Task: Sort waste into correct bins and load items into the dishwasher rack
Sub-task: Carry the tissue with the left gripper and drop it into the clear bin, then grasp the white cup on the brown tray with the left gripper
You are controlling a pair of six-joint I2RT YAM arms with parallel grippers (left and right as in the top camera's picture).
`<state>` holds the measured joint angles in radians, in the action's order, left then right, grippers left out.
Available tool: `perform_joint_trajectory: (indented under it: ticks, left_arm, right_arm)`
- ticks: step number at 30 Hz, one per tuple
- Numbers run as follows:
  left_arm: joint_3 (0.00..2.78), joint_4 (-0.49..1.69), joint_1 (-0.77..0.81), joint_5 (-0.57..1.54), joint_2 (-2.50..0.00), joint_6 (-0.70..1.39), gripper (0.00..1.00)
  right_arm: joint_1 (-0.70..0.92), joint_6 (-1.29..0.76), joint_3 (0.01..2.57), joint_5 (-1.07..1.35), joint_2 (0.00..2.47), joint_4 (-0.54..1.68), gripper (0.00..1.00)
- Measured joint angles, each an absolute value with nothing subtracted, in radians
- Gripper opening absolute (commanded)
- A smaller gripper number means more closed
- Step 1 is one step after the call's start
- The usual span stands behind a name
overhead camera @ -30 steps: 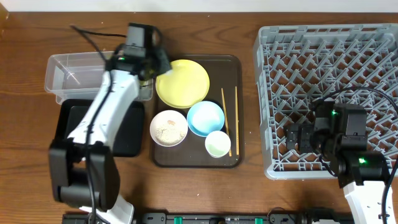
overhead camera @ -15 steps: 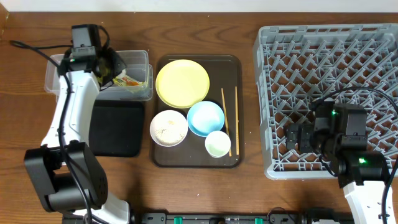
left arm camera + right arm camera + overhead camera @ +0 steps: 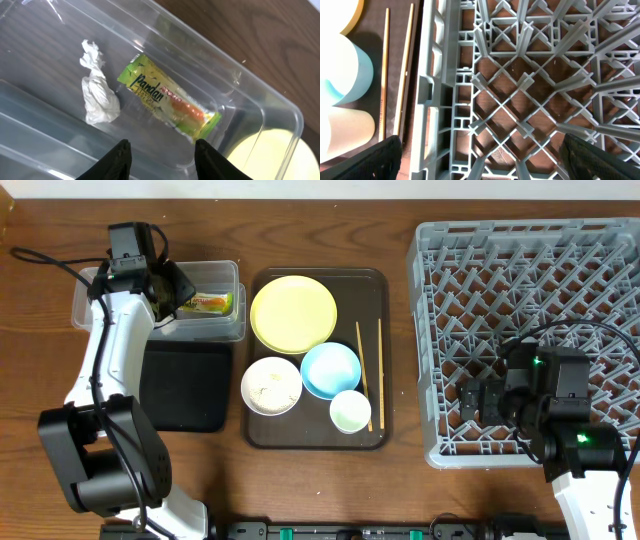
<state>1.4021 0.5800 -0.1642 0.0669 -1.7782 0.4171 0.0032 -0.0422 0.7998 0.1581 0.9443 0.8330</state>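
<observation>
My left gripper grabs the small white cup by the cup's rim next, leaving the cup's base free, to hand the cup to my right gripper.
The yellow-green snack wrapper [image 3: 167, 102] [image 3: 208, 303] lies loose on the floor of the clear tub [image 3: 235, 275], next to a crumpled white tissue [image 3: 97, 85]. My left gripper [image 3: 161, 150] [image 3: 170, 285] hovers just above the tub, open, with nothing between its fingers. On the brown tray [image 3: 370, 290] sit the yellow plate [image 3: 293, 313], the light blue bowl [image 3: 330, 370], a white bowl [image 3: 271, 385] holding rice-like crumbs, the small white cup [image 3: 350, 412] and the chopsticks [image 3: 360, 370]. My right gripper [image 3: 485, 160] [image 3: 478, 402] hangs wide open and empty over the front left part of the grey rack [image 3: 520, 270].
The black tray [image 3: 190, 385] lies in front of the clear tub, partly under my left arm. In the right wrist view the rack's left wall [image 3: 432, 75] separates the pegs from the chopsticks [image 3: 385, 75]. Bare wood table [image 3: 400, 220] runs between tray and rack.
My left arm swung left from the plate's edge to over the clear tub. Its jaws opened and the wrapper now lies in the tub. The right arm has not moved.
</observation>
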Motion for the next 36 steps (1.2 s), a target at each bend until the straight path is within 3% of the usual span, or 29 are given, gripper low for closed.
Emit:
perform_joint_trajectory:
  ticks: [11, 21, 36]
  left_arm:
    - [1.402, 0.856, -0.074, 0.129, -1.58, 0.338, 0.6]
    - [1.393, 1.162, 0.09, 0.262, -1.584, 0.238, 0.61]
    - [1.232, 1.089, 0.39, 0.379, -1.584, 0.208, 0.62]
  right_arm:
    - [0.003, -0.042, 0.8, 0.158, 0.944, 0.831, 0.99]
    - [0.003, -0.044, 0.801, 0.158, 0.944, 0.83, 0.99]
    - [0.003, -0.045, 0.801, 0.162, 0.944, 0.849, 0.99]
